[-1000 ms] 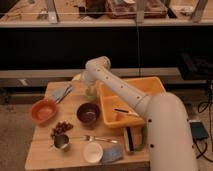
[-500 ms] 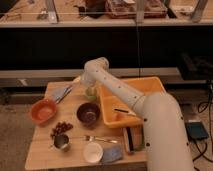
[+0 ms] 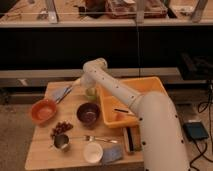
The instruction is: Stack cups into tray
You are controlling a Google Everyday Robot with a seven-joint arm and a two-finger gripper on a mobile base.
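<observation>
The light-green cup will be grabbed next by its rim [image 3: 91, 90] with my gripper, and then I will stack it with the white cup [image 3: 93, 151] for the tray.
The light-green cup [image 3: 91, 93] stands upright at the back of the wooden table, just left of the tray [image 3: 152, 83], a big yellow-orange tub. My gripper [image 3: 90, 86] hangs from the white arm right over this cup, open, its fingertips at the rim. Near the front edge sits the white cup [image 3: 93, 151]. To its left is the shiny metal cup [image 3: 62, 143] with a handle. Both are far from the gripper.
A dark purple bowl [image 3: 88, 113] sits just in front of the green cup, with an orange bowl [image 3: 43, 110] to its left. Reddish food [image 3: 61, 128], a fork [image 3: 98, 139], a blue cloth [image 3: 112, 154] and a blue-grey utensil [image 3: 62, 93] lie around. The arm crosses over the tray.
</observation>
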